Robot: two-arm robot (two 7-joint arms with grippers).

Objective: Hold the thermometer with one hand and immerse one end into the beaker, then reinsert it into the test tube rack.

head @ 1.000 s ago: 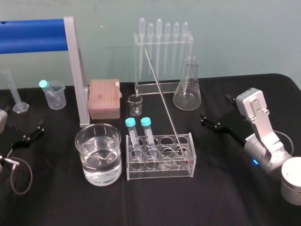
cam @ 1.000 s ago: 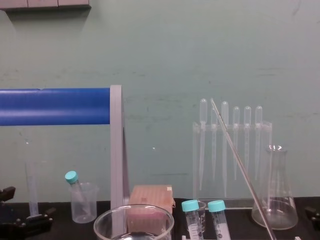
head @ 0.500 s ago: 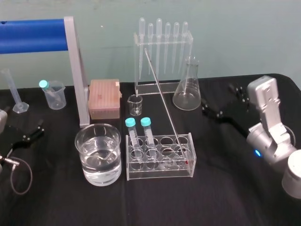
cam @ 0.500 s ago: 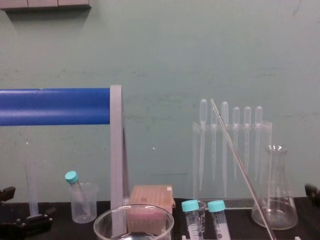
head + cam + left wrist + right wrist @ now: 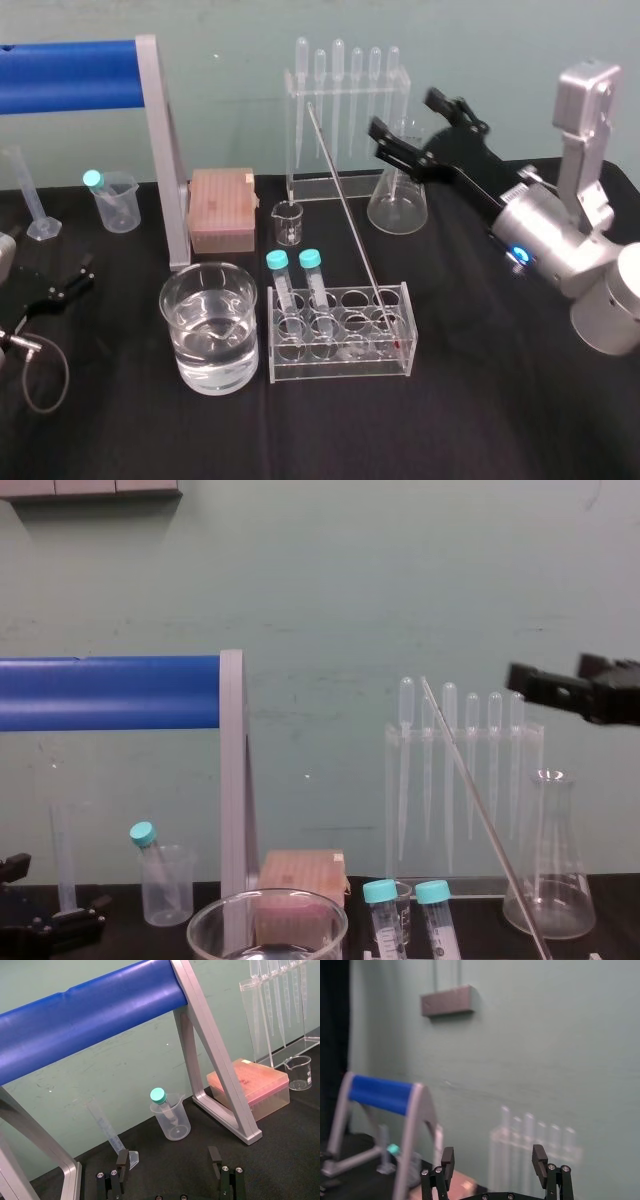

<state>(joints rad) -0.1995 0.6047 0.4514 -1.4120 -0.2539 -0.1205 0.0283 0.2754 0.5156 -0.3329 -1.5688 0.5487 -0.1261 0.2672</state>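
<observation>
My right gripper grabs the thermometer by its upper stem (image 5: 449,732) next, since that stands free. The thermometer's foot (image 5: 543,952) sits down in the rack hole.
The thermometer (image 5: 345,200) leans in the clear test tube rack (image 5: 340,352), its foot in a right-hand hole and its top tilted back-left toward the pipettes; it also shows in the chest view (image 5: 480,815). The beaker (image 5: 210,325), part full of water, stands left of the rack. My right gripper (image 5: 400,112) hangs open in the air, right of the thermometer's upper end and apart from it, in front of the flask. In the chest view the right gripper (image 5: 548,670) is at pipette-top height. Its fingers (image 5: 447,1157) hold nothing. My left gripper (image 5: 65,285) hangs open above the cloth at far left.
A pipette stand (image 5: 345,90) and conical flask (image 5: 398,200) stand behind the rack, with a small beaker (image 5: 288,222) and pink tip box (image 5: 222,208) nearer. A blue-barred frame (image 5: 160,150) rises at back left. Two capped tubes (image 5: 295,285) fill the rack's left holes.
My right arm has risen from the table at the right and swung left and back toward the thermometer's upper end, staying open. The left arm and the glassware have not moved.
</observation>
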